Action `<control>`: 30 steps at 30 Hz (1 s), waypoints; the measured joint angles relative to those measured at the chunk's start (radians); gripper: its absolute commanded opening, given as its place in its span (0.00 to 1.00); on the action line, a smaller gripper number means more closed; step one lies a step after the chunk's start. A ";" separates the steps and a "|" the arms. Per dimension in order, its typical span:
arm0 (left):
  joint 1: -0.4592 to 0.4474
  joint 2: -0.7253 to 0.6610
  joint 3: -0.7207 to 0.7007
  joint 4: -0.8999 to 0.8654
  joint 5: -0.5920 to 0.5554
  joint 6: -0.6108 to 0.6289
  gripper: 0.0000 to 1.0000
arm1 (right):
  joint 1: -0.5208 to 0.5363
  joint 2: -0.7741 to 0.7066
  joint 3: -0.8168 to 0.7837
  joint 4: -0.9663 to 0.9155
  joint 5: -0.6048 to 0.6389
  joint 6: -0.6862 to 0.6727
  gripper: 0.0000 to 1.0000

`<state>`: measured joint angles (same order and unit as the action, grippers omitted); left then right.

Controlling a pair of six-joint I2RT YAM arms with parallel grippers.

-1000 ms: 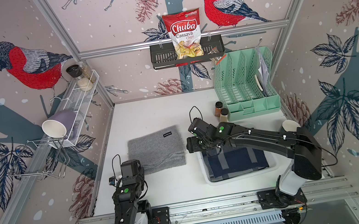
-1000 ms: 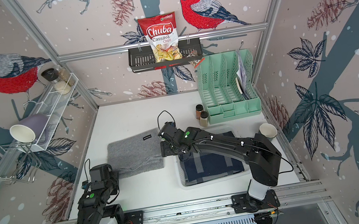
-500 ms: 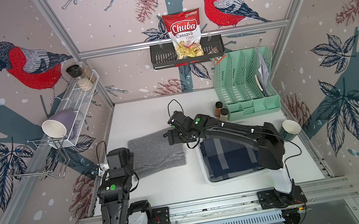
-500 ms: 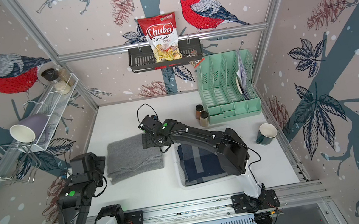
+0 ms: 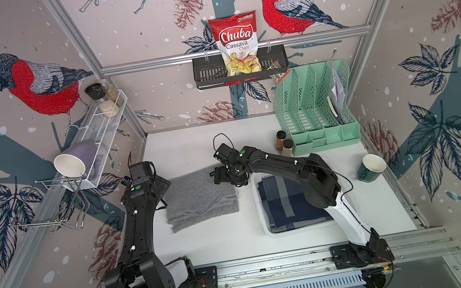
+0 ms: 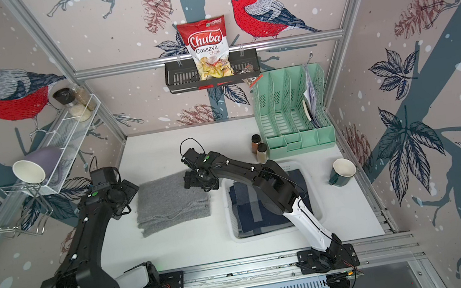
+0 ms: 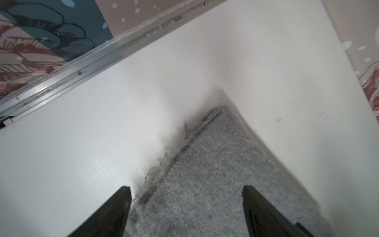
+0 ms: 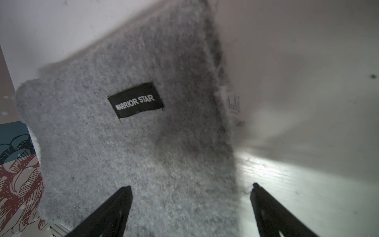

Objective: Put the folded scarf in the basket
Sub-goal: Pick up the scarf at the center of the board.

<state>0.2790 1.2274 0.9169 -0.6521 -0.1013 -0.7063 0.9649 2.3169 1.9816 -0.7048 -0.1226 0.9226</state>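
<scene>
The folded scarf needs to be laid in the basket [image 5: 259,208] still folded, so my left gripper will grab the scarf's side edge opposite my right gripper next, with the layers together.
A folded grey scarf [image 5: 200,198] [image 6: 173,203] lies flat on the white table, left of the basket [image 5: 259,208] [image 6: 228,213]. The basket is shallow and white and holds a folded navy checked cloth [image 5: 284,204]. My left gripper [image 5: 164,185] [image 7: 186,189] is open, well above the grey scarf's [image 7: 215,184] far left corner. My right gripper [image 5: 219,179] [image 8: 191,187] is open over the far right corner, one finger above the grey scarf [image 8: 133,143] and one past its edge. A black "WARRIOR STAR" label [image 8: 135,100] shows ahead of it. Neither holds anything.
A mint-green file organiser [image 5: 314,113] stands at the back right with two spice jars [image 5: 283,143] beside it on the left. A dark green cup [image 5: 370,167] sits near the right wall. A black wall rack [image 5: 239,69] holds a chips bag, and a wire shelf [image 5: 98,139] lines the left wall.
My right gripper swung left from above the basket to the grey scarf's far right corner. My left arm reached forward to the far left corner. Both jaws opened wider.
</scene>
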 measured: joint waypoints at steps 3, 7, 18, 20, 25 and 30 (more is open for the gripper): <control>0.031 0.019 -0.038 0.036 0.034 0.024 0.89 | 0.002 0.022 0.010 -0.002 -0.019 0.004 0.96; 0.040 0.037 -0.076 0.081 0.074 0.033 0.88 | 0.006 0.032 0.010 -0.003 -0.035 0.019 0.95; 0.104 0.064 -0.140 0.143 0.094 0.051 0.88 | -0.012 0.093 0.047 0.076 -0.151 0.024 0.84; 0.113 0.063 -0.149 0.147 0.095 0.051 0.87 | -0.026 0.122 0.100 0.084 -0.161 0.018 0.82; 0.154 0.061 -0.190 0.180 0.112 0.059 0.83 | -0.050 0.175 0.204 0.073 -0.175 -0.020 0.77; 0.171 0.083 -0.210 0.209 0.180 0.079 0.81 | -0.060 0.189 0.218 0.059 -0.201 -0.068 0.71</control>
<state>0.4500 1.3106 0.7071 -0.4435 0.0788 -0.6277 0.9051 2.5061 2.1994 -0.6460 -0.3233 0.8543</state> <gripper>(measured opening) 0.817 0.739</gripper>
